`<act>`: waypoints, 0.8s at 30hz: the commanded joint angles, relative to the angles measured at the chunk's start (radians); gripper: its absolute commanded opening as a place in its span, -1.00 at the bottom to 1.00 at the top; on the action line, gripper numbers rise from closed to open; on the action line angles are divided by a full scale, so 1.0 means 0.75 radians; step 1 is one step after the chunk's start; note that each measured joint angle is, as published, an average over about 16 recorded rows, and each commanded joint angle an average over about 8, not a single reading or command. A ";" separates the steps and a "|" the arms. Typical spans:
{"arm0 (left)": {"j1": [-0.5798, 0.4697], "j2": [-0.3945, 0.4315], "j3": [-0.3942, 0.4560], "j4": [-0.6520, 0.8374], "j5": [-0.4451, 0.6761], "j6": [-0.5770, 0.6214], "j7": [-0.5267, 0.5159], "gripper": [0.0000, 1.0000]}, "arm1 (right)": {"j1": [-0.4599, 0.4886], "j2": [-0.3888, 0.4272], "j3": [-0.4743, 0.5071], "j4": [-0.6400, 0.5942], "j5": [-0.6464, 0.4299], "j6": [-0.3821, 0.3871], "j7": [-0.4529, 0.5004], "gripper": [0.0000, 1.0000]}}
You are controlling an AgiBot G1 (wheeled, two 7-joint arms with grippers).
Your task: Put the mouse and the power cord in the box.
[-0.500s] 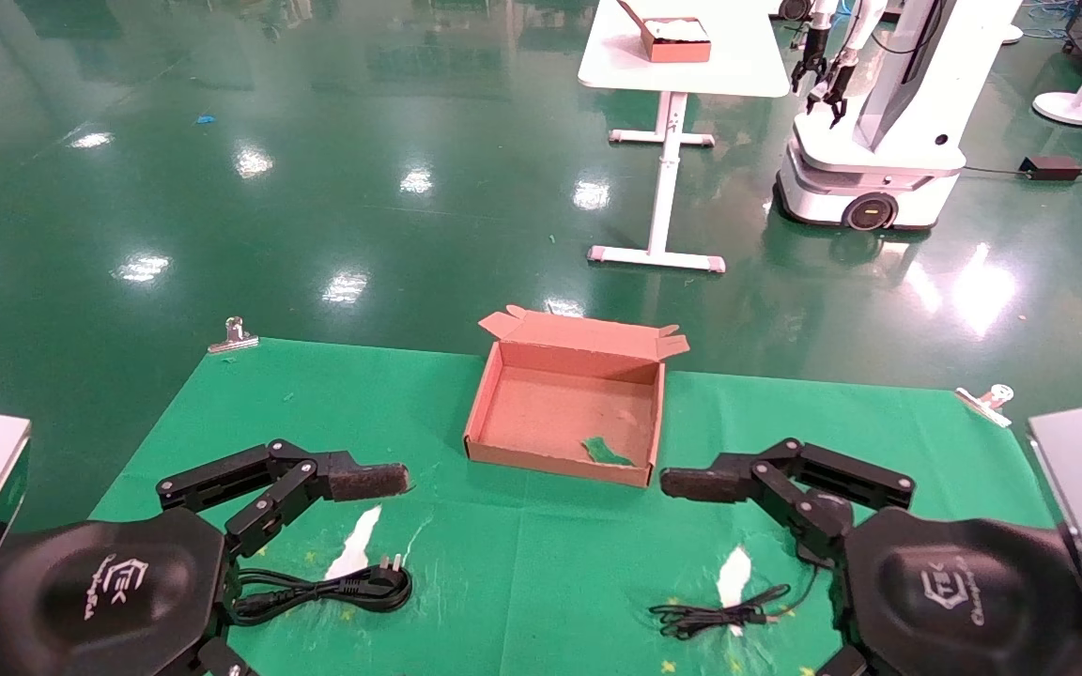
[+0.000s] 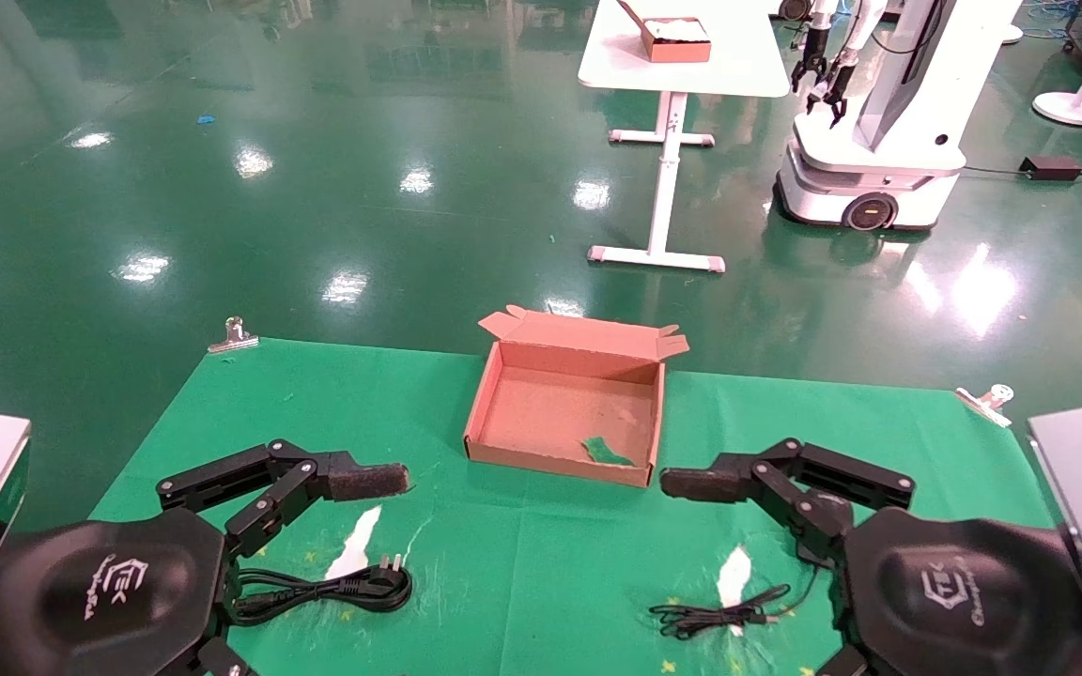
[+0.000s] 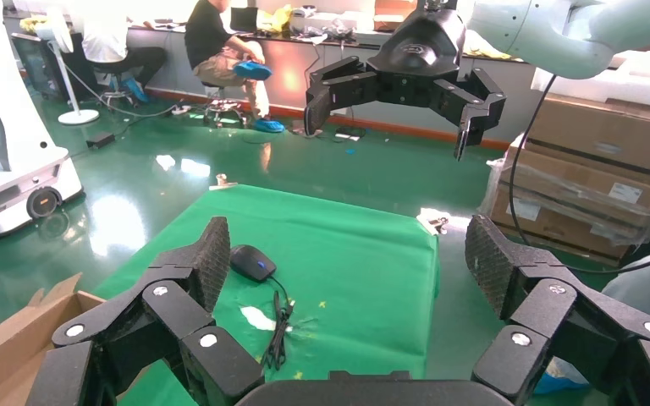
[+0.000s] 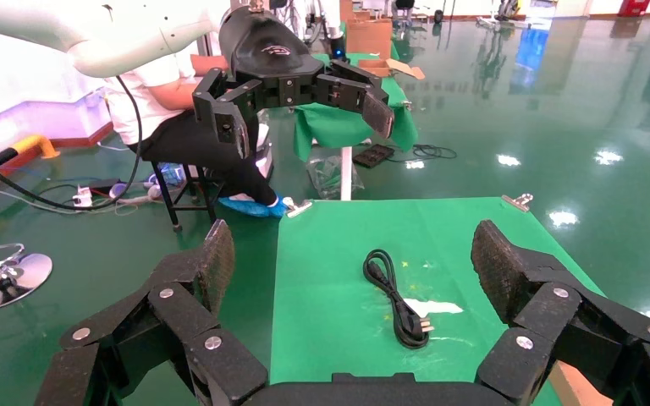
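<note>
My left gripper is to grab the power cord around its narrow middle [image 2: 320,591] next, since loops spread at both ends. The power cord then goes in the box.
The brown cardboard box [image 2: 489,449] lies open at the middle of the green cloth, lid flap folded back. The power cord [image 2: 334,591] lies coiled near the front left, plug toward the centre; it also shows as the black cord [image 4: 398,296] in the right wrist view. The mouse [image 3: 252,262] rests on the cloth at the front right. In the head view its thin cable [image 2: 719,617] shows, the body partly hidden by my right gripper's fingers. My left gripper [image 3: 351,254] hangs open above the power cord. My right gripper [image 4: 351,249] hangs open above the mouse. Neither holds anything.
A green scrap [image 2: 607,453] lies inside the box. Metal clips [image 2: 233,335] [image 2: 987,399] pin the cloth's far corners. White tears [image 2: 353,545] mark the cloth. Beyond the table stand a white table [image 2: 691,75] with a small brown box [image 2: 672,39] and another robot [image 2: 879,122].
</note>
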 commanded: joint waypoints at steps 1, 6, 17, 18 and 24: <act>-0.001 0.001 0.001 0.001 0.001 -0.001 0.000 1.00 | 0.000 0.000 0.000 0.000 0.000 0.000 0.000 1.00; -0.001 0.002 0.004 0.002 0.007 -0.001 0.002 1.00 | 0.000 0.000 0.000 0.000 -0.001 0.000 -0.001 1.00; -0.140 0.051 0.141 0.140 0.317 0.078 0.113 1.00 | 0.081 0.000 -0.101 -0.151 -0.247 -0.088 -0.150 1.00; -0.168 0.063 0.165 0.169 0.366 0.086 0.134 1.00 | 0.101 -0.007 -0.121 -0.181 -0.287 -0.096 -0.178 1.00; -0.364 0.160 0.337 0.407 0.678 0.102 0.294 1.00 | 0.244 -0.069 -0.268 -0.427 -0.534 -0.105 -0.390 1.00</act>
